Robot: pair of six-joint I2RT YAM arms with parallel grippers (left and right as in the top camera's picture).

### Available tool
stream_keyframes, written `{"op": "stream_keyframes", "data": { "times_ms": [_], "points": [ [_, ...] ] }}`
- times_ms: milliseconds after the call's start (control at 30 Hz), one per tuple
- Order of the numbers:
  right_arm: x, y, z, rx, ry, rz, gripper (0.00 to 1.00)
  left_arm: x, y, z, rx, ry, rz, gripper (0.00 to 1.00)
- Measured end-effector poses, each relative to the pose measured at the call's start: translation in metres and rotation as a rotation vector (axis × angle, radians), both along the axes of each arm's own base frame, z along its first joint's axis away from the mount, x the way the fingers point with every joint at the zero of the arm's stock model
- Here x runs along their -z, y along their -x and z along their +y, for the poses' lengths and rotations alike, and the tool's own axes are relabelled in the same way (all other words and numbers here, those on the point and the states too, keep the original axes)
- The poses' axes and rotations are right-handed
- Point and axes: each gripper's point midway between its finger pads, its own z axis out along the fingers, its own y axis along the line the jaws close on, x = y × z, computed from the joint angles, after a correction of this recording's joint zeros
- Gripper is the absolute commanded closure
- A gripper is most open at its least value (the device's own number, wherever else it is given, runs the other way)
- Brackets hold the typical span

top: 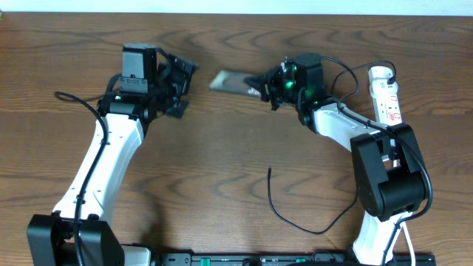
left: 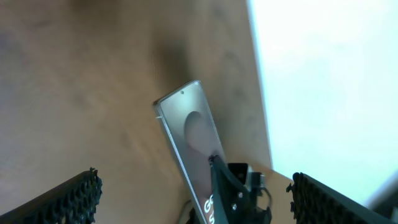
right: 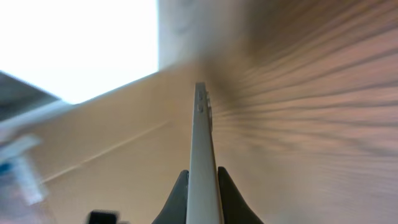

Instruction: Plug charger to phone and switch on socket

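The left gripper grabs the phone by its loose end (top: 221, 81) (left: 182, 104) next, so the phone's lettered end stays free for plugging in the charger.
The phone (top: 230, 80) is lifted at the back middle of the table, held roughly flat, its face up. My right gripper (top: 264, 87) is shut on its right end. In the right wrist view the phone (right: 201, 134) runs edge-on away from the closed fingers (right: 203, 180). My left gripper (top: 183, 89) is open and empty, just left of the phone and apart from it. In the left wrist view the phone's glossy face (left: 189, 127) lies ahead between the open fingers (left: 194, 183). The charger cable (top: 292, 220) lies loose at the front, its tip (top: 270, 171) free. The white socket (top: 386, 94) is at the far right.
The wooden table's far edge (top: 236, 15) runs just behind the phone. The right arm's white link (top: 344, 125) and black base (top: 388, 174) stand between the cable and the socket. The left arm (top: 103, 162) crosses the left side.
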Motion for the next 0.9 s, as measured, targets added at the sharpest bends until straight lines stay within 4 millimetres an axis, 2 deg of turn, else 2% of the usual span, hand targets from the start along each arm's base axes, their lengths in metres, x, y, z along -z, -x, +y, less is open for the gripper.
{"op": "stream_keyframes", "data": {
  "times_ms": [233, 367, 667, 800, 900],
  "points": [
    [-0.087, -0.012, 0.015, 0.022, -0.291, -0.158, 0.98, -0.035, -0.022, -0.009, 0.051, 0.022, -0.19, 0.04],
    [-0.118, -0.005, 0.023, 0.004, -0.387, -0.218, 0.99, -0.045, -0.028, -0.01, 0.047, 0.039, -0.234, 0.04],
    [-0.123, 0.019, 0.057, -0.067, -0.443, -0.157, 0.99, -0.082, -0.044, -0.013, 0.041, 0.071, -0.4, 0.04],
    [-0.129, 0.03, 0.071, -0.096, -0.464, -0.16, 0.98, -0.085, -0.045, -0.013, 0.04, 0.071, -0.41, 0.04],
    [-0.14, 0.031, 0.071, -0.083, -0.492, -0.209, 0.98, -0.085, -0.046, -0.011, 0.04, 0.067, -0.416, 0.04]
  ]
}}
